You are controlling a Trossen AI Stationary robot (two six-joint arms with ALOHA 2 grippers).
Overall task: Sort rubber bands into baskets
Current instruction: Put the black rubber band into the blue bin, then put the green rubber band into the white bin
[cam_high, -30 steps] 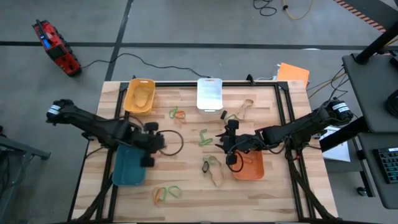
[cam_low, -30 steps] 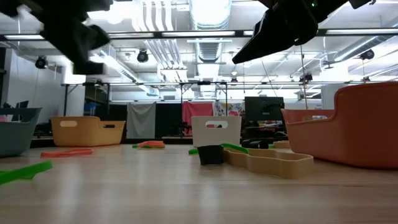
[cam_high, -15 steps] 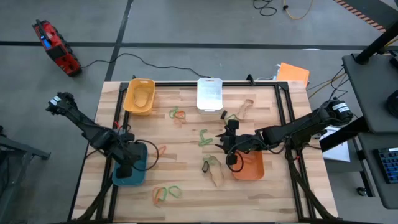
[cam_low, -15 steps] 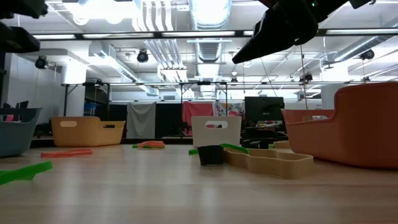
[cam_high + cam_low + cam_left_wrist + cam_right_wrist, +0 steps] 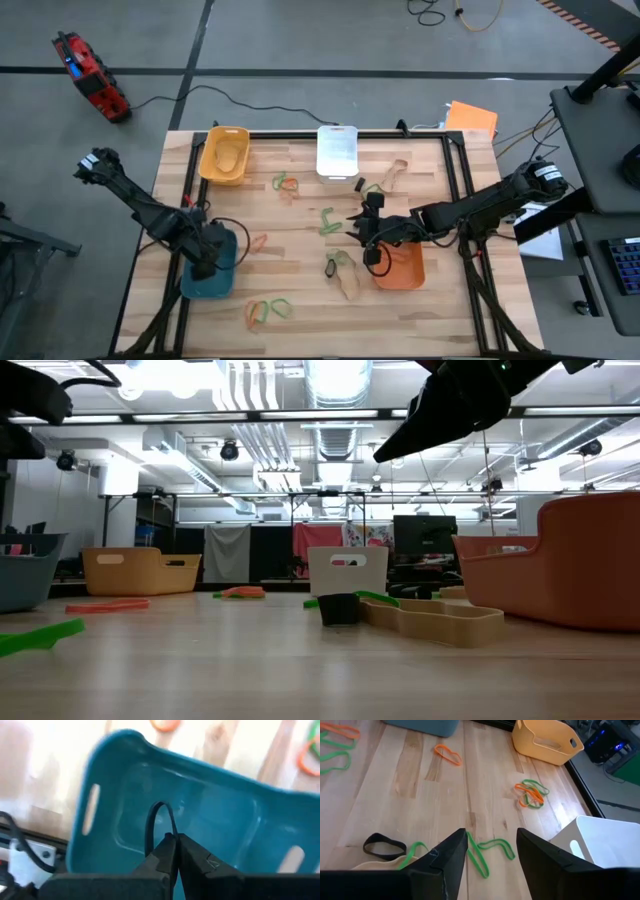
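The black rubber band [image 5: 160, 806] is hanging inside the rim of the teal basket [image 5: 220, 815] and would drop into that basket, so my left gripper should open its fingers.
My left gripper [image 5: 206, 262] [image 5: 176, 839] points down over the teal basket [image 5: 194, 284] [image 5: 220, 815] at the table's near left and is shut on a black rubber band [image 5: 156, 817]. My right gripper [image 5: 367, 240] [image 5: 490, 855] hovers open above mid-table, beside the orange basket [image 5: 404, 268], with nothing between its fingers. Below it on the wood lie a green rubber band [image 5: 487, 851] and a black rubber band [image 5: 382, 845]. The yellow basket [image 5: 224, 155] and white basket [image 5: 337, 150] stand at the far edge. My left gripper pinches the black rubber band between its two fingertips. A narrow loop of the band [image 5: 150, 822] sticks out beyond the tips. The fingers come from above, pointing down. The band is lifted clear, over the inside of the teal basket.
Loose bands lie on the wood: a green and orange cluster [image 5: 285, 183], a green one [image 5: 328, 220], a tan one [image 5: 392, 172], an orange one [image 5: 258, 242], green and orange ones [image 5: 268, 310] near the front edge, and a tan one [image 5: 345, 282].
My left gripper has carried the black band from mid-table toward the table's left and near edges, sinking a little and rolling its wrist. It now stands over the teal basket, still shut on the band.
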